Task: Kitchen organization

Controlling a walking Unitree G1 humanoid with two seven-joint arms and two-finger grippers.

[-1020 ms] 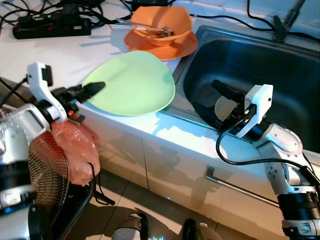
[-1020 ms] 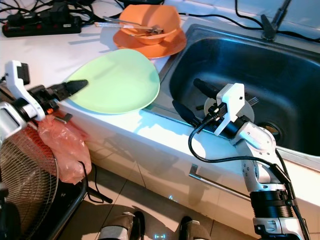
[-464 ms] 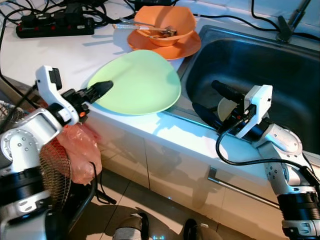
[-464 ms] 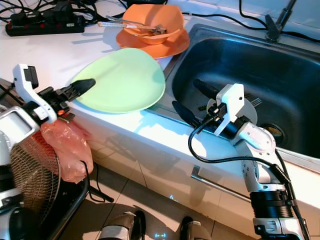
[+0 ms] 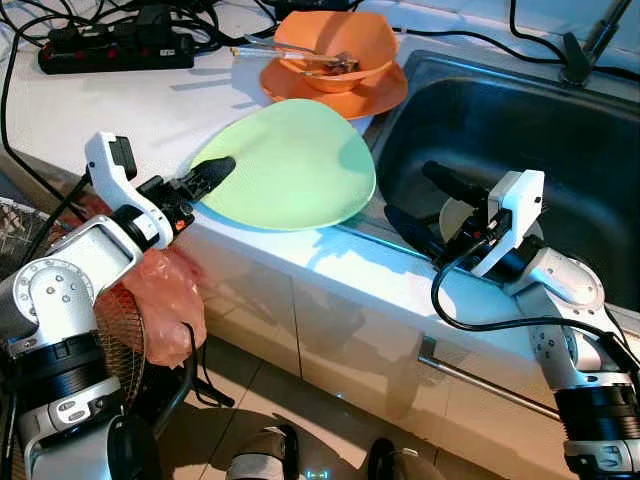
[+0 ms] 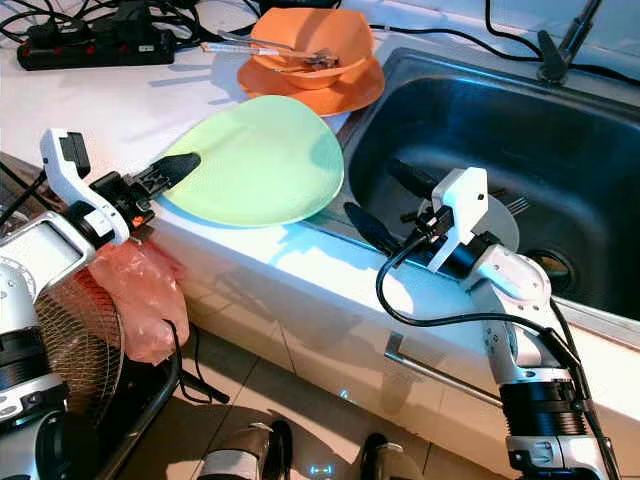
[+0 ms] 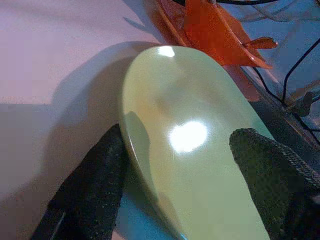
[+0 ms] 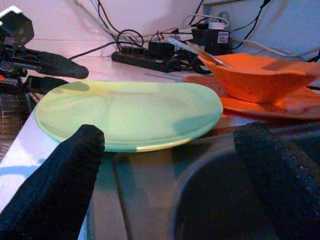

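Next, my left gripper pinches the plate by its thin raised rim, since the plate is far wider than my open fingers.
A pale green plate lies flat on the white counter, its right edge at the sink's rim. My left gripper is at the plate's left rim and is open. In the left wrist view, one finger is outside the rim and the other is over the plate. My right gripper is open and holds nothing. It hangs over the front edge of the steel sink and faces the plate. An orange bowl with utensils sits on an orange plate behind.
A black power strip with cables lies at the counter's back left. A pale round dish and a fork are in the sink, with a faucet base behind. A pink bag and a fan grille stand at the lower left.
The camera view has shifted. My left arm has moved right at the plate's rim, and the plate seems slightly nearer the sink. My right arm has not moved.
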